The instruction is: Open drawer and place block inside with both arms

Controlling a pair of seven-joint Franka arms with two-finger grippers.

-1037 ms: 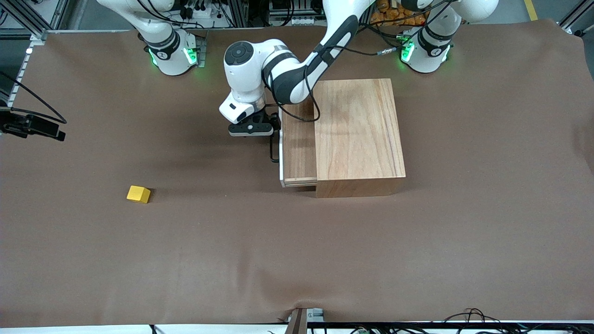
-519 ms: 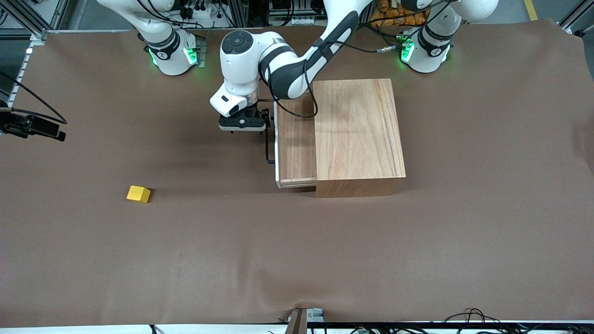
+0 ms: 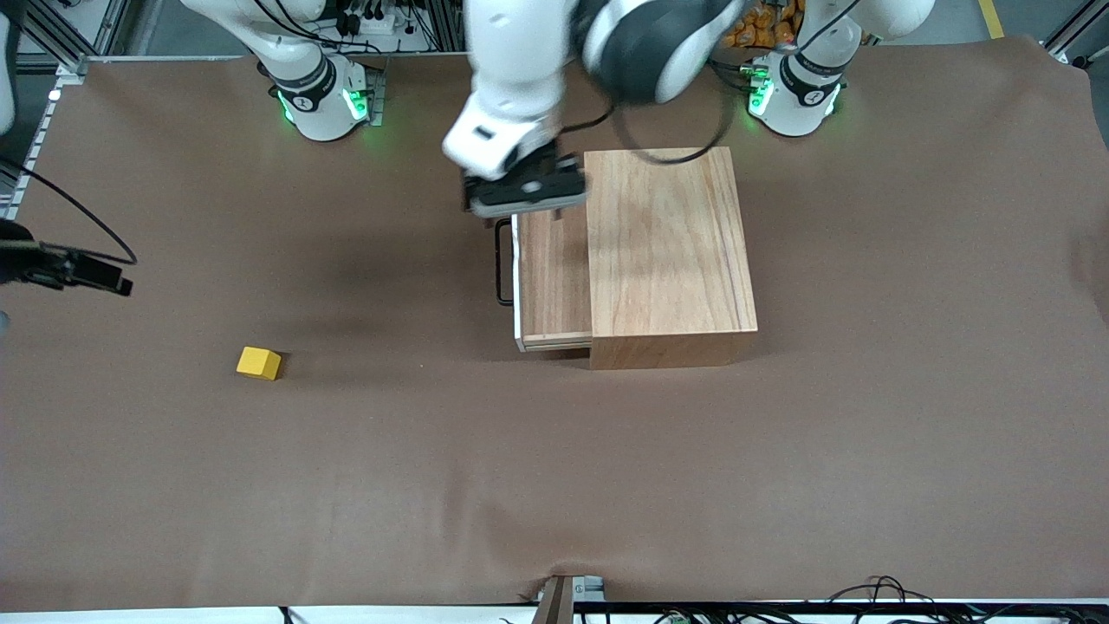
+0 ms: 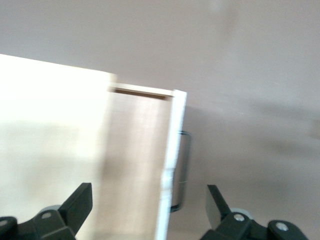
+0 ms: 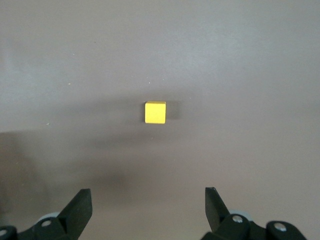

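Observation:
I will next grab the yellow block by its body (image 3: 258,363) with my right gripper. Then it can go inside the open drawer (image 3: 554,277).
The drawer (image 3: 554,277) stands partly pulled out of the light-wood cabinet (image 3: 667,251). Its white front panel (image 3: 517,290) and black handle (image 3: 500,264) face the right arm's end of the table. My left gripper (image 3: 526,204) hangs open above the drawer's end nearest the robots' bases, holding nothing. In the left wrist view the tray (image 4: 137,160), front panel (image 4: 175,150) and handle (image 4: 184,170) lie below the left gripper (image 4: 149,188). The yellow block (image 3: 259,362) sits on the cloth toward the right arm's end. My right gripper (image 5: 147,192) is open high above the block (image 5: 155,112).
Brown cloth (image 3: 554,485) covers the whole table. A dark part of the right arm's hand with a cable (image 3: 69,267) juts in at the front view's edge. The two green-lit bases (image 3: 322,100) (image 3: 793,95) stand along the table edge farthest from the front camera.
The left gripper drew the drawer out slightly more, then left the handle and rose over the drawer toward the cabinet. The right arm's hand shifted at the view's edge.

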